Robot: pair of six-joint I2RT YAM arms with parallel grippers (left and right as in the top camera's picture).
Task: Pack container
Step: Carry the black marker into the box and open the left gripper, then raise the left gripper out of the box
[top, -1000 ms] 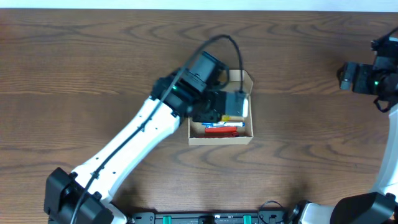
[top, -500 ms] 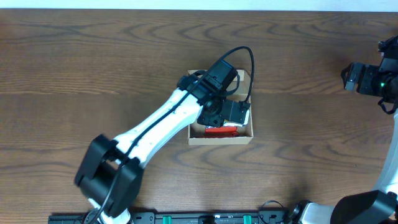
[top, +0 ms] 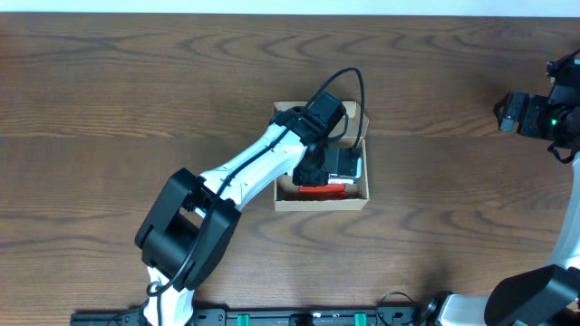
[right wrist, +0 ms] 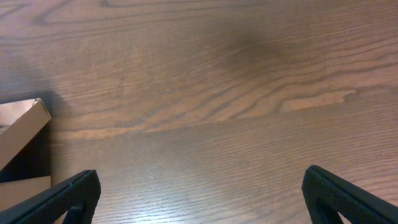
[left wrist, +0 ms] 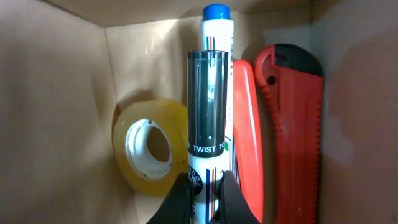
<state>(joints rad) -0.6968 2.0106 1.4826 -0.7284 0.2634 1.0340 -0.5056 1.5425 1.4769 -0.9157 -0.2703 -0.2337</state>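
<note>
My left gripper should release the white marker now, because the white marker's black cap lines up closely over the blue-capped marker, between the container's sides.
The tan cardboard container (top: 322,203) sits open at the table's middle; its corner shows in the right wrist view (right wrist: 22,118). My left gripper (left wrist: 205,196) reaches down inside it, shut on a white marker with a black cap (left wrist: 208,112). Beneath lies a blue-capped marker (left wrist: 217,12). A roll of yellow tape (left wrist: 149,146) leans against the left wall. Red utility knives (left wrist: 292,124) lie to the right; they show red in the overhead view (top: 322,191). My right gripper (right wrist: 199,193) is open and empty over bare table at the far right (top: 512,113).
The left arm (top: 245,172) stretches from the front left across to the box and covers much of it from above. The box's flap lid (top: 358,116) stands open at the far side. Dark wood table (top: 453,226) all around.
My left arm has swung in and lowered the marker deeper into the box. The right arm has stayed put.
</note>
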